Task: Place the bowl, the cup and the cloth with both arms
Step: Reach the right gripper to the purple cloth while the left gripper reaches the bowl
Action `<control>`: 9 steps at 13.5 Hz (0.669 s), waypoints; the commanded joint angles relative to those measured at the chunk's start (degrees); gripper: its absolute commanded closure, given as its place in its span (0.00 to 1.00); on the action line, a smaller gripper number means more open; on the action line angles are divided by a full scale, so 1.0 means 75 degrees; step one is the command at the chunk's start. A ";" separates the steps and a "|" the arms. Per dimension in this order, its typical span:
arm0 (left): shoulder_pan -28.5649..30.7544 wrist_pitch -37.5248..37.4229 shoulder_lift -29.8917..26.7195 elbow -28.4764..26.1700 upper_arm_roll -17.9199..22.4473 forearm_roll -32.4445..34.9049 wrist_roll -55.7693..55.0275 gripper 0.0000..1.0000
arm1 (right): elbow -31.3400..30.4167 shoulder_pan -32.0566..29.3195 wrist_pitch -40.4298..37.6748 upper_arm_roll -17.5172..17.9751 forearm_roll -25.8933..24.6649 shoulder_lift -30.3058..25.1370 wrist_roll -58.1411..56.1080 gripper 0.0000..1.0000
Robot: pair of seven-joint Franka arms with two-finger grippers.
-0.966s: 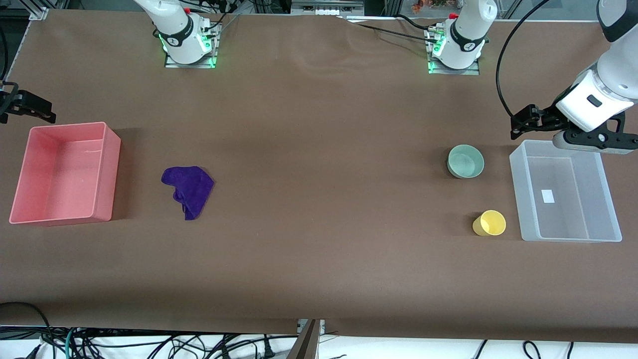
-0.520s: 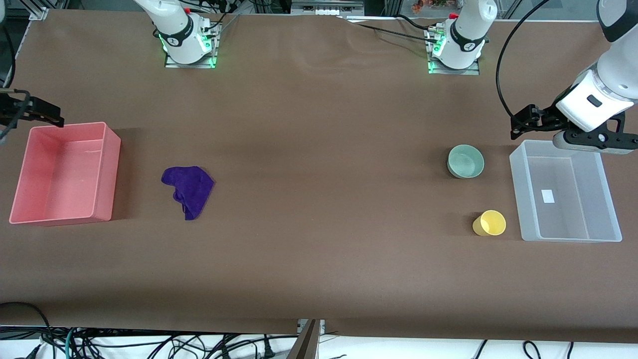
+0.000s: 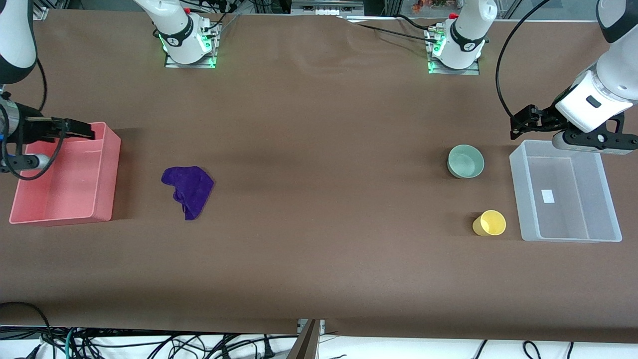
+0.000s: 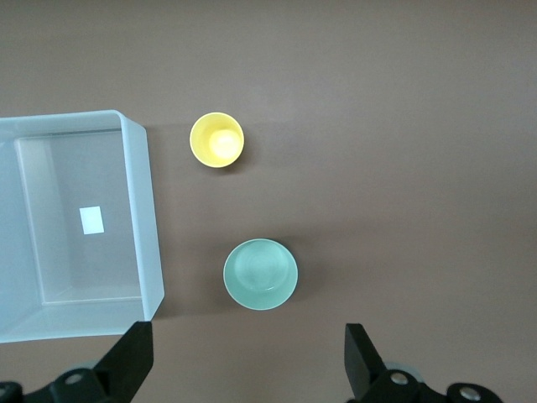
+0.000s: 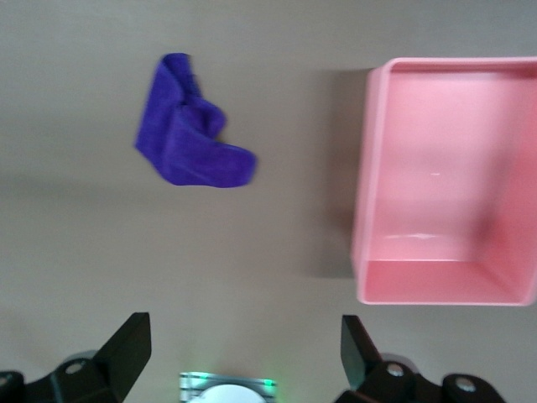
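The purple cloth will go in the pink bin (image 3: 107, 174), so my right gripper will next pick the cloth up by its crumpled middle (image 3: 190, 188).
The purple cloth (image 3: 188, 189) lies crumpled on the table beside the pink bin (image 3: 107, 174); it also shows in the right wrist view (image 5: 189, 134). The mint-green bowl (image 3: 465, 161) and the yellow cup (image 3: 490, 222) stand upright beside the clear bin (image 3: 518, 199), the cup nearer the front camera. Both show in the left wrist view, the bowl (image 4: 260, 274) and the cup (image 4: 216, 139). My right gripper (image 3: 82, 130) is open and empty over the pink bin's rim (image 5: 243, 353). My left gripper (image 3: 521, 124) is open and empty over the table by the clear bin's corner (image 4: 247, 369).
The pink bin (image 5: 369, 193) at the right arm's end and the clear bin (image 4: 143, 218) at the left arm's end hold nothing but a white label in the clear one. The arm bases (image 3: 189, 47) stand at the table's back edge. Cables hang below the front edge.
My right gripper has moved from off the table's end toward the middle and now hangs over the pink bin's rim. The left arm has barely moved. The objects lie as before.
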 commanded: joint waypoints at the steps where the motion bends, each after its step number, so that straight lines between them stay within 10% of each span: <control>1: -0.0047 -0.0316 0.0360 -0.0004 -0.0019 0.0703 0.0034 0.00 | -0.0873 -0.0087 0.0903 0.0154 0.0608 -0.0179 0.0552 0.01; 9: 0.0245 0.1872 0.0912 -0.2042 -0.0031 0.0612 0.0549 0.00 | -0.3499 -0.0098 0.4220 0.1069 -0.0056 -0.0063 0.1891 0.00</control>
